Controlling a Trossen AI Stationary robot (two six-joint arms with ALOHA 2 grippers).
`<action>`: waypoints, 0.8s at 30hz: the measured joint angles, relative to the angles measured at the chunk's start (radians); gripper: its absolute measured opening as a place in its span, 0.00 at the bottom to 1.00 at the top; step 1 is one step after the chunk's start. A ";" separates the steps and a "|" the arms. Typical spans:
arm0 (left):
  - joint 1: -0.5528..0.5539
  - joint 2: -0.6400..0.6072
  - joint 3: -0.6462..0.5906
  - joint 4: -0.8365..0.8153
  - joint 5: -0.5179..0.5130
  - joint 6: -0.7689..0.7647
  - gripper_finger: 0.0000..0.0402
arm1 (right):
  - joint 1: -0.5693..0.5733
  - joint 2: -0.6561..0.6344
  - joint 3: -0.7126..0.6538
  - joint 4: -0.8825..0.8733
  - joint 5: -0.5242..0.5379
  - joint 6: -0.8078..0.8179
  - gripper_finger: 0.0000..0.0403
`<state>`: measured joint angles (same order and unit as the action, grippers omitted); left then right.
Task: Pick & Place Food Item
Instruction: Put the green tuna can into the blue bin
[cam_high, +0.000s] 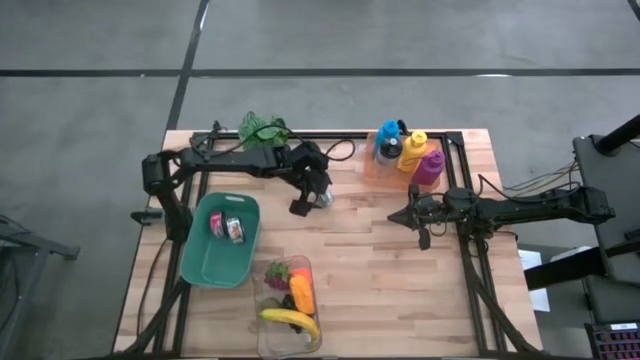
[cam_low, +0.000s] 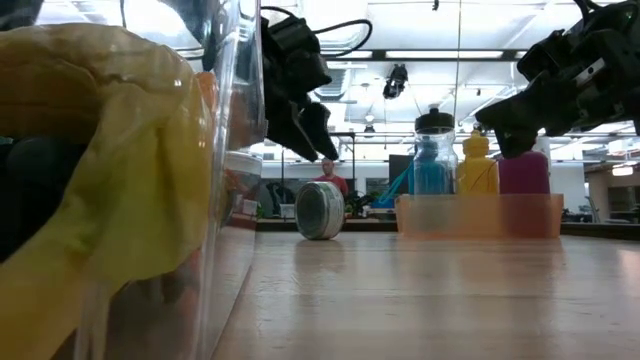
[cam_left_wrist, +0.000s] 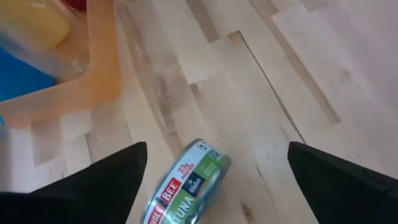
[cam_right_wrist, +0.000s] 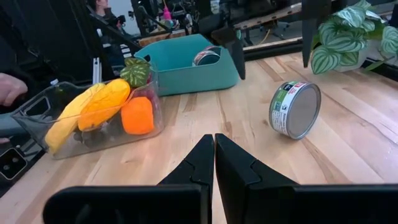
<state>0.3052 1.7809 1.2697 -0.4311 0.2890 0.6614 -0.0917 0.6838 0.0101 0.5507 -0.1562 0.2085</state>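
The tuna can goes in the teal bin (cam_high: 220, 245), so my left gripper will grab its two flat ends next.
A tuna can (cam_left_wrist: 186, 186) with a green and red label stands on its rolling edge on the wooden table (cam_high: 380, 270), its flat lid facing the right arm (cam_right_wrist: 294, 110). My left gripper (cam_left_wrist: 216, 148) hovers just above it, open, pointing down at a slant, one finger on either side of the can and clear of it. In the low view the can (cam_low: 320, 210) sits below those fingers (cam_low: 300, 120). My right gripper (cam_right_wrist: 214, 149) waits shut at the table's right (cam_high: 398, 215), holding nothing.
A teal bin (cam_high: 222, 240) holding two cans sits at the left. A clear tub (cam_high: 290, 300) of fruit is at the near edge. An orange tray (cam_high: 400, 165) with bottles stands at the far side, and a plant (cam_high: 262, 128) at the far left.
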 joint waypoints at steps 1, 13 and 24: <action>0.002 0.000 -0.010 0.018 0.000 0.005 0.99 | 0.000 0.000 0.000 0.000 0.000 0.000 0.03; 0.032 0.078 -0.045 0.083 0.002 -0.007 0.91 | 0.000 0.000 0.000 0.001 0.000 0.000 0.03; 0.033 0.116 -0.041 0.050 -0.005 -0.018 0.91 | 0.000 -0.001 0.000 0.000 0.000 0.000 0.03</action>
<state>0.3382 1.8965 1.2285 -0.3816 0.2842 0.6437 -0.0917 0.6833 0.0097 0.5507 -0.1566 0.2085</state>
